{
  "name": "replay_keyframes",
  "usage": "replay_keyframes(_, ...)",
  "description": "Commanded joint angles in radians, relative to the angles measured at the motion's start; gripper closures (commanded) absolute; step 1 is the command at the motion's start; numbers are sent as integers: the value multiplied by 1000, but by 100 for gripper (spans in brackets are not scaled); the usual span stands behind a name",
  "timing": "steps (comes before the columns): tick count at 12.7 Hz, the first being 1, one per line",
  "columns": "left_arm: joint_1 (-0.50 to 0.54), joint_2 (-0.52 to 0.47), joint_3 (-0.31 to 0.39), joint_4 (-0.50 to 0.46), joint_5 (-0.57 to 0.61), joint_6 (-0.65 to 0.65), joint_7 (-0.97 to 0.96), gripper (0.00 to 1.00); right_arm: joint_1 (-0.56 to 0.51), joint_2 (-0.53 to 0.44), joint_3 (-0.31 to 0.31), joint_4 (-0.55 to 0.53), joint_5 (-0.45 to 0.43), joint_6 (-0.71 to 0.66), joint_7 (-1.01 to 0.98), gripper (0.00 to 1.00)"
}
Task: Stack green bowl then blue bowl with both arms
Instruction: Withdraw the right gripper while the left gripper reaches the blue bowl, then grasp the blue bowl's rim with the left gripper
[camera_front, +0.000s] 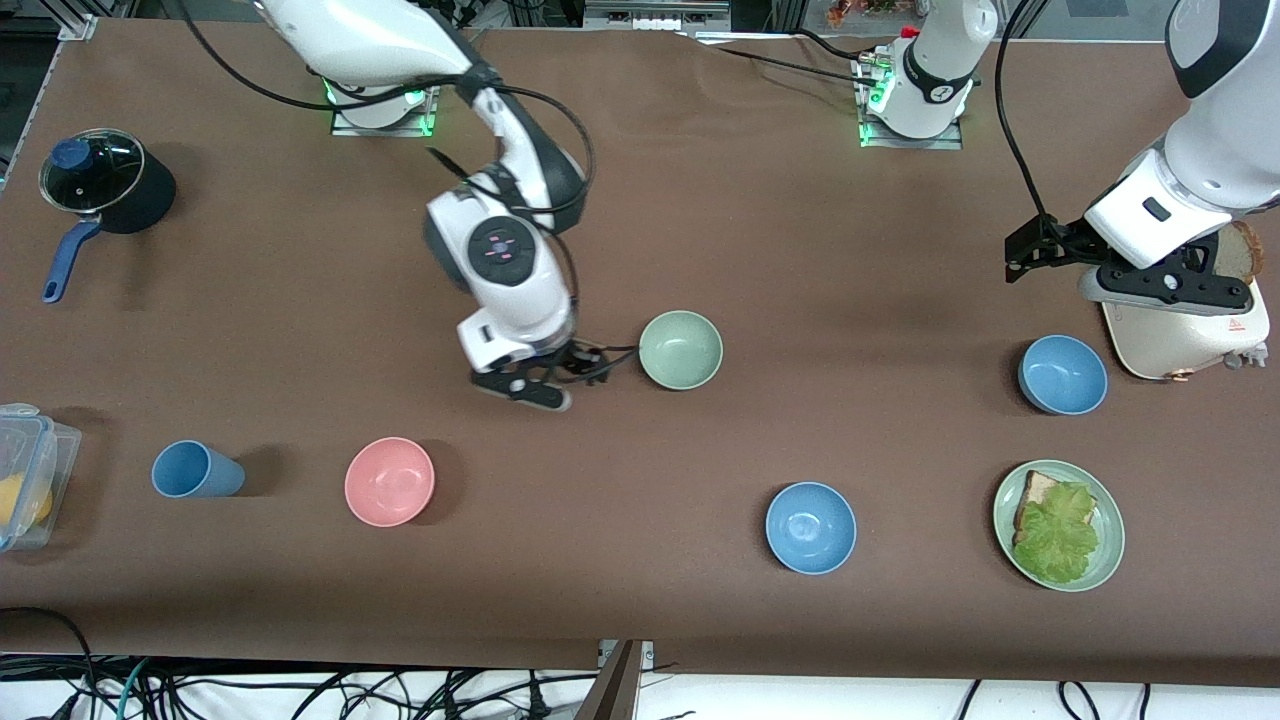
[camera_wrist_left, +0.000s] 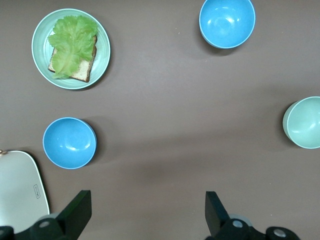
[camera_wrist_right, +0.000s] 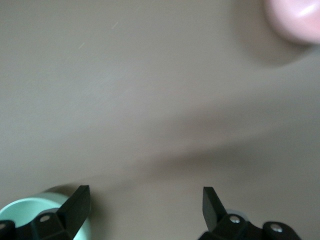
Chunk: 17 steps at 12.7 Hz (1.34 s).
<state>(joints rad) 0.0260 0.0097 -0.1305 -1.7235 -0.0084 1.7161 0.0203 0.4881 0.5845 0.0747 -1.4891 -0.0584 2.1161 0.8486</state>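
Next, my left gripper grabs the blue bowl beside the toaster by its rim to stack it in the green bowl (camera_front: 680, 350).
The green bowl (camera_front: 680, 350) stands upright mid-table. It also shows in the left wrist view (camera_wrist_left: 303, 122) and in the right wrist view (camera_wrist_right: 20, 214). My right gripper (camera_front: 590, 362) (camera_wrist_right: 145, 189) is low over the table, right beside the green bowl on the side toward the right arm's end. It is open and empty, with one finger by the rim. One blue bowl (camera_front: 1062, 375) (camera_wrist_left: 70, 142) sits by the toaster. A second blue bowl (camera_front: 810, 527) (camera_wrist_left: 227, 22) sits nearer the front camera. My left gripper (camera_front: 1035, 252) (camera_wrist_left: 147, 193) hangs high over bare table near the first blue bowl, open and empty.
A pink bowl (camera_front: 390, 481) (camera_wrist_right: 295, 17) and a blue cup (camera_front: 195, 470) stand toward the right arm's end, with a lidded pot (camera_front: 105, 180) and a plastic box (camera_front: 25, 475). A green plate (camera_front: 1112, 545) (camera_wrist_left: 102, 50) with bread and lettuce and a cream toaster (camera_front: 1185, 335) (camera_wrist_left: 17, 185) are at the left arm's end.
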Motion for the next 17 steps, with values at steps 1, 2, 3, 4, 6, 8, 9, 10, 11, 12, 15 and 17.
replay_keyframes(1, 5, -5, 0, -4, 14, -3, 3, 0, -113, -163, 11, -115, 31, -63, -199, 1)
replay_keyframes(2, 6, -5, 2, -4, 14, -3, 4, 0, -159, -242, 10, -163, 66, -88, -288, 1)
replay_keyframes(3, 21, -2, 3, -8, 14, -3, 9, 0, -204, -327, 8, -209, 84, -129, -390, 1)
replay_keyframes(4, 63, 22, 3, -10, 14, 0, 39, 0, -235, -397, -4, -227, 95, -192, -466, 1)
replay_keyframes(6, 126, 62, 3, -2, 22, 25, 134, 0, -241, -500, -94, -221, 158, -344, -566, 1)
replay_keyframes(8, 196, 105, 6, -22, 27, 51, 180, 1, -241, -554, -153, -214, 169, -410, -643, 1)
replay_keyframes(9, 224, 157, 6, -24, 27, 77, 252, 1, -241, -567, -154, -200, 169, -432, -649, 1)
replay_keyframes(10, 253, 200, 6, -28, 25, 139, 335, 1, -241, -577, -162, -192, 166, -451, -651, 1)
replay_keyframes(11, 287, 246, 6, -28, 25, 195, 409, 1, -241, -583, -183, -182, 160, -474, -672, 1)
replay_keyframes(12, 322, 294, 6, -28, 25, 241, 500, 1, -244, -580, -197, -160, 163, -507, -730, 1)
replay_keyframes(15, 396, 401, 5, -54, 21, 341, 682, 1, -379, -539, -112, -39, 154, -629, -772, 1)
replay_keyframes(17, 405, 438, 6, -112, 27, 484, 708, 1, -410, -558, -84, -68, 147, -637, -767, 1)
